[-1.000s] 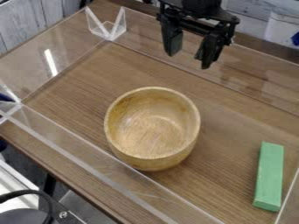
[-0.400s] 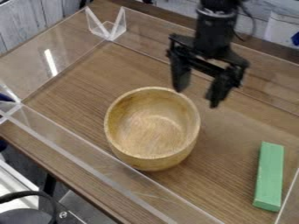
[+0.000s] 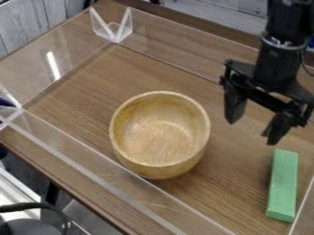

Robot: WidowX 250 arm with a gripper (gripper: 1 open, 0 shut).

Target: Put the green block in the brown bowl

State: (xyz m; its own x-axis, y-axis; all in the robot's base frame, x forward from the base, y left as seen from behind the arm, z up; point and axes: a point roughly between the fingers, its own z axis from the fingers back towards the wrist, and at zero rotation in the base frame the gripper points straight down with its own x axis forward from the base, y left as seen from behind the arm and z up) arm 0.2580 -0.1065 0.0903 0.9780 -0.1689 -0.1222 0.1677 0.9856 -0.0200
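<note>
My gripper grabs the green block (image 3: 284,184) by its long sides near one end (image 3: 284,165) next, to put it in the brown bowl.
The green block (image 3: 284,184) lies flat on the wooden table at the lower right, its long side running roughly front to back. The brown bowl (image 3: 160,133) stands upright and empty near the middle, to the block's left. My gripper (image 3: 259,122) hangs pointing down, above the table between the bowl and the block, just beyond the block's far end. Its black fingers (image 3: 233,104) are spread wide with nothing between them.
Clear acrylic walls (image 3: 73,151) fence the wooden table along the front and left sides. A small clear bracket (image 3: 112,26) stands at the back left corner.
The gripper has swept from the back of the table toward the right and front, coming lower and nearer the green block. It stayed open. Bowl and block have not moved.
</note>
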